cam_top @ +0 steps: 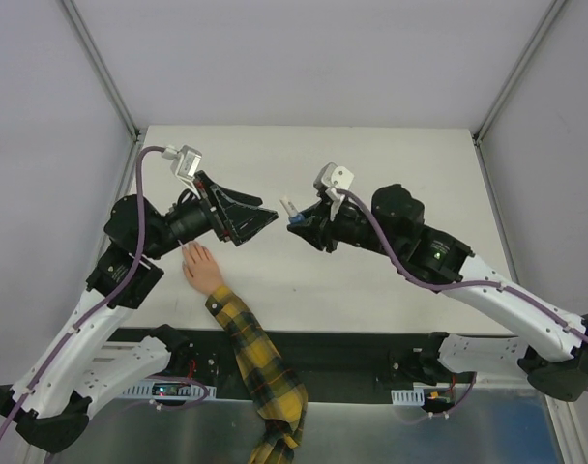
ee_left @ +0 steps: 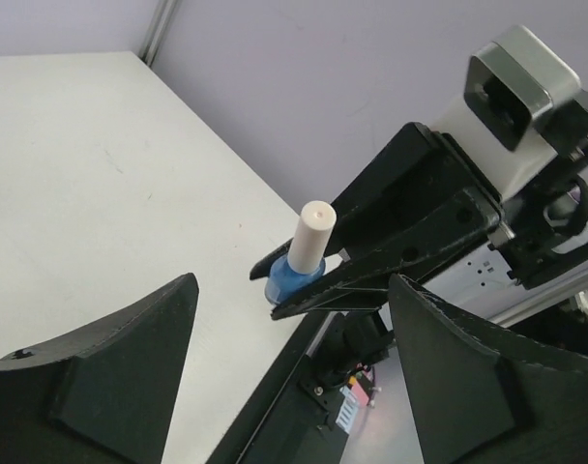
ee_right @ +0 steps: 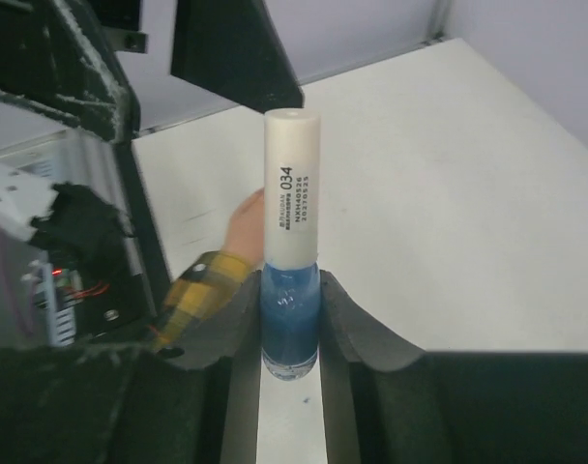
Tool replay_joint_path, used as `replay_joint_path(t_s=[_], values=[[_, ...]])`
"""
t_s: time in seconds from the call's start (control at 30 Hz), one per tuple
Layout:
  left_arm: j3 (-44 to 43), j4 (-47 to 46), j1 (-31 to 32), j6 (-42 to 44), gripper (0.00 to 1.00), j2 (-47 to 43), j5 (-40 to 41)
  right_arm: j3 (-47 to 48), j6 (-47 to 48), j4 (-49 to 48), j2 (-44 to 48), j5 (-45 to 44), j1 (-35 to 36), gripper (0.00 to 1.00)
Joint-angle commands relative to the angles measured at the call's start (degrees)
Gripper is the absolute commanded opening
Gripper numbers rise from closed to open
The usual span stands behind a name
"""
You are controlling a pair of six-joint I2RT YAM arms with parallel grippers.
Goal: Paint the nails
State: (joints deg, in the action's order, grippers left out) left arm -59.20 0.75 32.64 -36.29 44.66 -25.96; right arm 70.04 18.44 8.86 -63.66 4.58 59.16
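My left gripper should grab the tall white cap next, leaving the blue bottle [ee_right: 290,324] in my right gripper, to pull out its brush and paint the nails.
My right gripper [cam_top: 299,220] is shut on a blue nail polish bottle [ee_right: 290,324] with a tall white cap [ee_right: 292,184], held upright above the table's middle. My left gripper [cam_top: 258,227] faces it from the left, open and holding nothing. Its dark fingers [ee_left: 130,372] frame the bottle [ee_left: 294,275] in the left wrist view. A small peach hand [cam_top: 202,268] in a yellow-and-black plaid sleeve [cam_top: 258,362] lies flat near the table's front edge, under the left arm. The same hand [ee_right: 244,224] shows behind the bottle in the right wrist view. The nails are too small to make out.
The white table [cam_top: 391,164] is walled by grey panels at the back and sides. A black rail [cam_top: 352,348] with the arm bases runs along the near edge, and the sleeve crosses it.
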Motion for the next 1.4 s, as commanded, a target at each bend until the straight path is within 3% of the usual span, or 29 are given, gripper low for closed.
replay_joint_path(t_s=[0.0,0.13,0.27,0.43,0.57,0.73,0.83,0.87,0.9,0.93,1.03,1.07,1.13,1.17,1.2,1.27,1.37], values=[[-0.6,-2.0,-0.1,-0.4,0.8,-0.4,-0.7,-0.4,-8.9,-4.6,1.1,28.0,-5.8,0.0],[0.3,-7.0,-0.3,-1.6,0.81,0.2,-4.8,0.7,-17.9,-10.5,-2.5,46.0,-11.4,0.0],[0.1,-10.2,-0.5,-4.6,0.8,1.2,-8.6,1.7,-21.5,-12.1,-4.8,52.0,-12.8,0.0],[0.0,-13.1,-0.5,-6.4,0.74,2.6,-12.1,1.9,-23.9,-14.7,-6.1,53.2,-13.3,0.0],[0.6,-13.5,-0.6,-6.6,0.6,2.8,-12.7,1.5,-25.1,-16.7,-6.5,52.6,-13.8,0.0],[0.6,-13.4,-0.5,-6.7,0.49,3.8,-14.0,1.6,-25.5,-17.0,-6.7,51.8,-14.1,0.0],[0.0,-13.4,-0.6,-6.2,0.3,4.3,-14.8,1.6,-24.7,-16.3,-6.6,50.1,-14.1,0.0],[-0.3,-13.1,-0.5,-5.9,0.23,4.6,-14.8,1.6,-24.2,-15.6,-6.4,47.8,-14.1,0.0],[-0.6,-12.5,-0.5,-5.5,0.0,4.6,-14.7,1.6,-23.3,-14.8,-5.8,46.2,-14.1,0.0],[-1.3,-11.2,-0.5,-4.6,0.0,4.8,-13.6,1.7,-21.3,-12.6,-5.4,44.1,-14.0,0.0],[-2.1,-4.7,-0.5,-2.7,0.0,4.2,-6.5,4.1,-13.2,-0.8,-3.5,27.1,-10.1,0.0],[-2.1,-1.9,-0.5,-2.4,0.0,3.6,-2.6,4.9,-6.9,2.3,-3.1,8.6,-7.7,0.0],[-2.2,0.5,-0.5,-2.4,0.0,3.3,1.0,6.8,-2.9,7.0,-4.0,-15.4,0.9,0.0],[-2.1,1.5,-0.5,-2.4,0.0,2.9,2.4,8.6,-1.1,7.9,-4.9,-34.4,3.2,0.0],[-2.0,1.9,-0.5,-2.7,0.0,2.7,4.8,9.1,-0.1,8.2,-5.5,-40.9,6.3,0.0],[-1.7,2.5,-0.4,-3.7,0.0,2.1,7.1,9.0,2.0,6.3,-6.5,-49.8,8.5,0.01],[-1.7,2.8,-0.4,-4.1,0.0,1.8,8.6,8.2,3.4,3.7,-5.5,-43.5,9.3,0.0]])
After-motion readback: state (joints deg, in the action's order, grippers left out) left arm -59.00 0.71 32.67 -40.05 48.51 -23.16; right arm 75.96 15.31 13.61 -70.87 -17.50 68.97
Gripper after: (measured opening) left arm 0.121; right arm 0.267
